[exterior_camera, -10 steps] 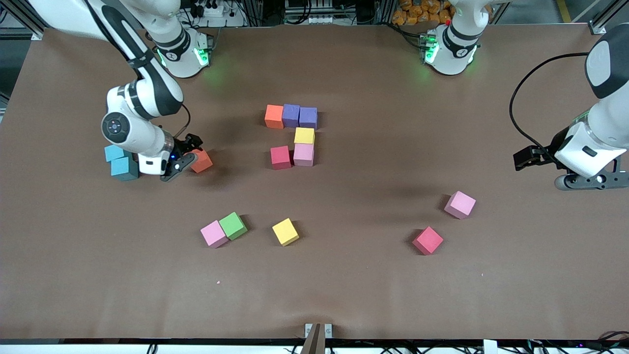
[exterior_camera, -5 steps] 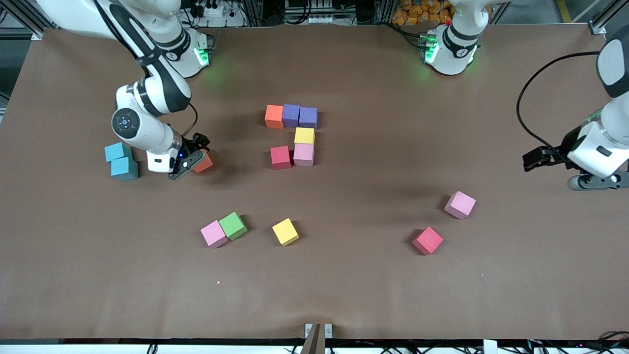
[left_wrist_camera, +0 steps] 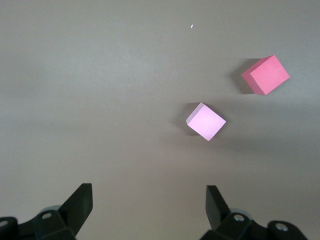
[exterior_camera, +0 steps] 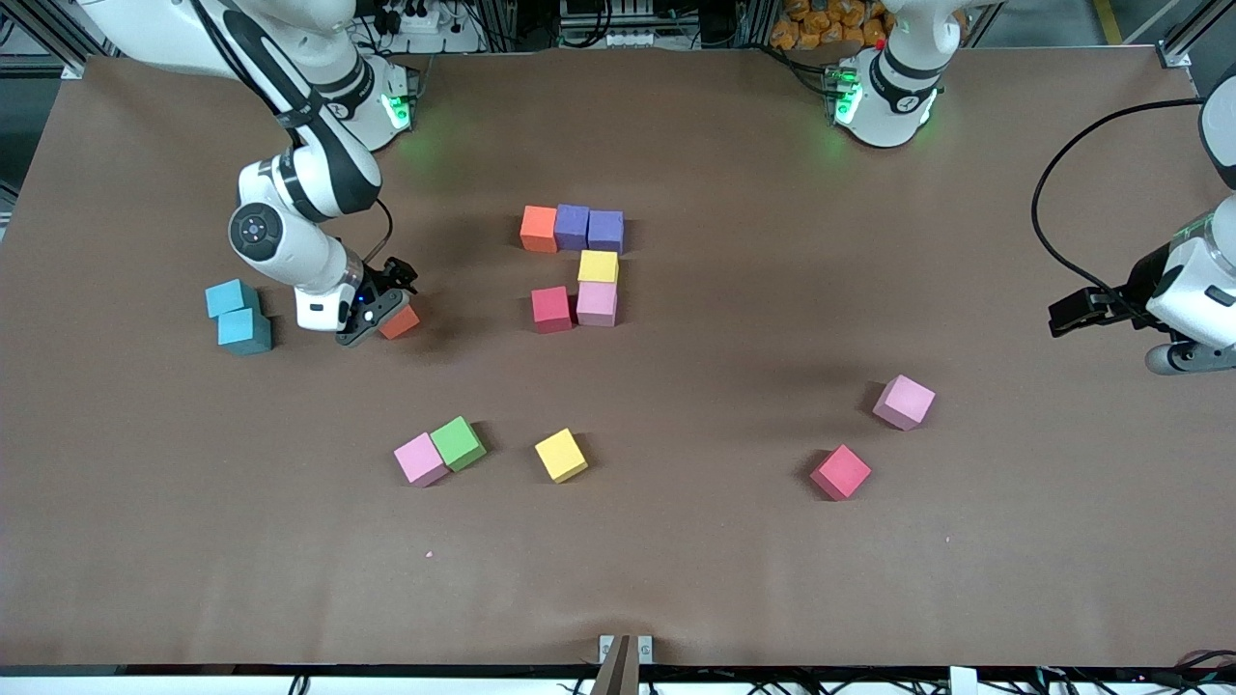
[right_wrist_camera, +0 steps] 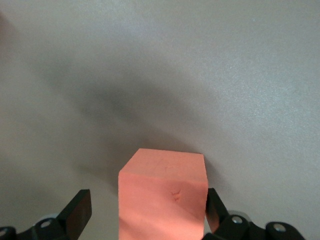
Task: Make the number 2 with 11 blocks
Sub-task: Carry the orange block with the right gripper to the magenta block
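My right gripper should close on the block now. My right gripper's fingers reach down around the orange block (right_wrist_camera: 162,200), low at the table, so they would hold the block.
Six blocks stand edge to edge mid-table: orange (exterior_camera: 538,229), purple (exterior_camera: 572,226), purple (exterior_camera: 605,231), yellow (exterior_camera: 598,266), pink (exterior_camera: 597,303) and red (exterior_camera: 551,309). My right gripper (exterior_camera: 381,311) is low over the table, open, with the second orange block (exterior_camera: 400,321) between its fingers. In the right wrist view this block (right_wrist_camera: 162,195) touches one finger (right_wrist_camera: 214,207) and stands apart from the other. My left gripper (exterior_camera: 1193,359) is open and empty, up at the left arm's end. Its wrist view (left_wrist_camera: 148,200) shows a pink block (left_wrist_camera: 206,121) and a red block (left_wrist_camera: 265,75).
Loose blocks lie nearer the front camera: pink (exterior_camera: 420,459) touching green (exterior_camera: 457,443), yellow (exterior_camera: 561,455), red (exterior_camera: 840,472), pink (exterior_camera: 904,402). Two light-blue cubes (exterior_camera: 238,315) sit beside the right gripper, toward the right arm's end.
My right gripper has shifted a little toward the table's middle around the orange block. My left arm has drawn back toward its end of the table.
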Controlling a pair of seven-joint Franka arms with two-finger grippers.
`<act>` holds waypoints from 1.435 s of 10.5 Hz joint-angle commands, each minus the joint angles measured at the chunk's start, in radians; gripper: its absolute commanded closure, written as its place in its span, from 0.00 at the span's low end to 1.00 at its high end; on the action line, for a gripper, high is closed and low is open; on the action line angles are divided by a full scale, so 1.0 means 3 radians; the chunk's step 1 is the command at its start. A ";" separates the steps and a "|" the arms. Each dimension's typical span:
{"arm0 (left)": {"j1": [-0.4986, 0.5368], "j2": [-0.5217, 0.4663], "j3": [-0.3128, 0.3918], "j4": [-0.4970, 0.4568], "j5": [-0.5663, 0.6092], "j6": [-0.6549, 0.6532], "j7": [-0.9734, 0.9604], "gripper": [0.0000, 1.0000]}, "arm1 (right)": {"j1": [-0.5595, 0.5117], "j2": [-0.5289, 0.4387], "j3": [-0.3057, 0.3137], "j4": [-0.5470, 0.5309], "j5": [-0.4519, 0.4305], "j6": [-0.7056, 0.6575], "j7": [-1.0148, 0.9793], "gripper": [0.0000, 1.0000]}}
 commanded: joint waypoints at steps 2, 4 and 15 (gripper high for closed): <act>0.0012 0.0001 -0.0016 0.0046 0.0033 -0.0090 0.0042 0.00 | 0.0007 -0.0042 0.0008 -0.0138 0.0030 0.0141 -0.0009 0.00; 0.0002 0.0001 -0.0026 0.0036 0.0038 -0.0126 0.0057 0.00 | -0.0008 -0.0027 0.0003 -0.0128 -0.0239 0.0171 -0.0029 0.14; -0.0008 0.0017 -0.0052 0.0041 0.0054 -0.0182 0.0032 0.00 | 0.1391 -0.0003 -0.0012 0.0715 -0.0770 -0.0181 -0.0100 0.70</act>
